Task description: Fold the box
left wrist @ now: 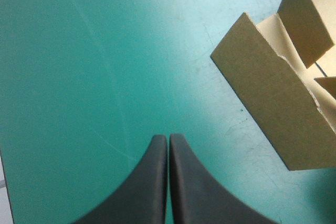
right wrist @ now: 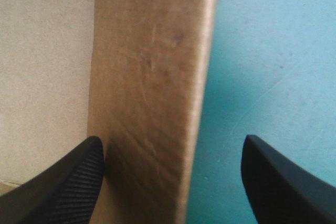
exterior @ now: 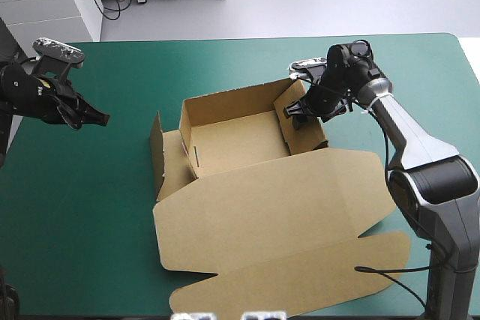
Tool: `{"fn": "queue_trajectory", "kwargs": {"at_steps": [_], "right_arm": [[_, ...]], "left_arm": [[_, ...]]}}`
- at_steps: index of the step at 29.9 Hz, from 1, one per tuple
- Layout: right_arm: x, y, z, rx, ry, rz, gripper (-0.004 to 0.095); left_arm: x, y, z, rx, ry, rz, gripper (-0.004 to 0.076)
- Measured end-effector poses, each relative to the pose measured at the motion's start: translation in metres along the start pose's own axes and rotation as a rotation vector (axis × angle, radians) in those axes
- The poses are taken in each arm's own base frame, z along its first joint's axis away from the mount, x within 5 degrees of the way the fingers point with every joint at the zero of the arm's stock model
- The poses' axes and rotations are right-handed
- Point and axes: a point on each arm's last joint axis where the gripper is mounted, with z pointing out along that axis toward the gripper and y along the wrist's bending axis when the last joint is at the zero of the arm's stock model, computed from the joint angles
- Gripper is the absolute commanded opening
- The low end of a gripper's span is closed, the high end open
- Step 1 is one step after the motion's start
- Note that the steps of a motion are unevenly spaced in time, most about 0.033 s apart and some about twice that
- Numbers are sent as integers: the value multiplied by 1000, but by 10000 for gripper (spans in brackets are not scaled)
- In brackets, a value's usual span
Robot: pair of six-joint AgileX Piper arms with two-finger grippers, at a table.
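Observation:
The brown box (exterior: 240, 144) should stay steady for folding, so my right gripper should next grab it by the upper edge of its raised side.
The brown box (exterior: 240, 144) stands mid-table as an open tray, its back and right walls raised and its lid (exterior: 277, 222) flat toward the front edge. A left side flap (exterior: 159, 157) stands up, seen also ahead of the left gripper as a flap (left wrist: 273, 103). My left gripper (exterior: 96, 118) hovers left of the box, apart from it; its fingers meet in one point, left gripper (left wrist: 168, 139) shut on nothing. My right gripper (exterior: 298, 115) is open astride the right wall (right wrist: 152, 77). One finger is inside the tray and the other outside, with the right gripper (right wrist: 173, 142) not pressing the board.
The teal-green cover (exterior: 90, 207) spreads wide on the left of the box and in a narrower strip on its right (exterior: 435, 80). The lid's front flap (exterior: 300, 290) reaches nearly to the table's front edge.

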Motion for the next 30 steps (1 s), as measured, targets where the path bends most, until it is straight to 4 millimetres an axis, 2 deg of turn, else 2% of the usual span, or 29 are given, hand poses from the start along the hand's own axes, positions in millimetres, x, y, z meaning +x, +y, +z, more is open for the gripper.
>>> {"fn": "queue_trajectory", "kwargs": {"at_steps": [3, 7, 12, 17, 21, 25, 30], "right_arm": [[-1, -1, 11, -12, 22, 9, 460], [-1, 0, 15, -23, 28, 15, 202], [-1, -1, 15, -14, 22, 8, -13], [-1, -1, 15, -16, 23, -29, -18], [0, 2, -1, -16, -10, -50, -18], [4, 8, -42, 0, -97, -88, -18], [19, 15, -106, 34, -226, -130, -19]], "left_arm": [[0, 0, 0, 4, 2, -6, -8], [0, -1, 0, 8, 3, -34, -8], [0, -1, 0, 9, 3, -47, -8], [0, -1, 0, 9, 3, -48, -8], [0, -1, 0, 9, 3, -51, -8], [0, -1, 0, 9, 3, -51, -8], [2, 1, 1, -10, 14, -44, -8]]}}
